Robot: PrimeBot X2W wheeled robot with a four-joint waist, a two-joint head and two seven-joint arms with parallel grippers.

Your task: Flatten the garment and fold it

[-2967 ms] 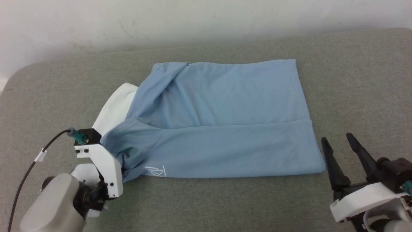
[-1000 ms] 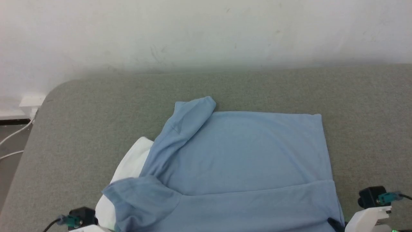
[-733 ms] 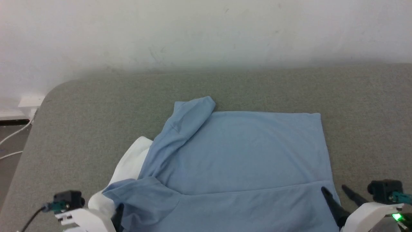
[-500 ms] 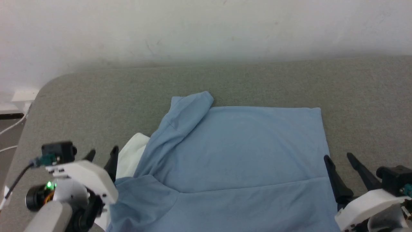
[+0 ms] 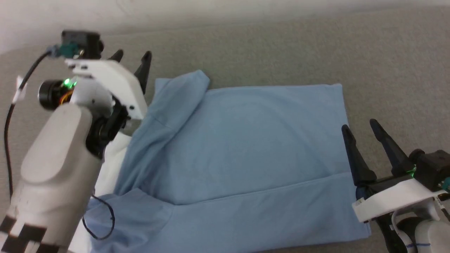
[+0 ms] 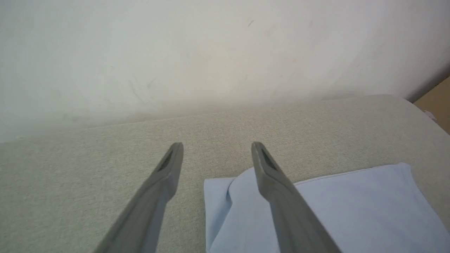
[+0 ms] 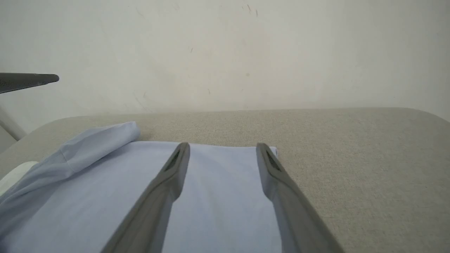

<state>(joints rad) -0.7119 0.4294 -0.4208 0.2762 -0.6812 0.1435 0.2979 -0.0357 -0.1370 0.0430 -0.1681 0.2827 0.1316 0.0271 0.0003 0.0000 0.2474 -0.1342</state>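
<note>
The body of the garment [image 5: 239, 151] is lying flat, so my left gripper should next grab the sleeve by its edge [image 5: 158, 86], where the cloth is folded over.
The light blue garment [image 5: 239, 151] lies partly folded on the grey padded surface [image 5: 281, 49], its near long edge turned over the body. One sleeve [image 5: 175, 95] is folded over at the far left corner, and a white collar part [image 5: 109, 165] shows at the left. My left gripper [image 5: 132, 56] hovers open just left of that far sleeve, with nothing between its fingers. In the left wrist view the left gripper [image 6: 215, 144] stands over the garment's corner [image 6: 225, 196]. My right gripper [image 5: 358, 124] is open beside the garment's right edge; in the right wrist view the right gripper [image 7: 223, 144] points along that edge of the garment [image 7: 218, 196].
A pale wall [image 6: 211, 52] rises behind the grey surface. Bare padding lies beyond the garment and to its right [image 7: 351, 158]. A black cable [image 5: 102, 225] loops by my left forearm, over the garment's near left part.
The left gripper has let go of the garment's near edge and opened. The left one has risen and moved to the far left corner. The head view has tilted down.
</note>
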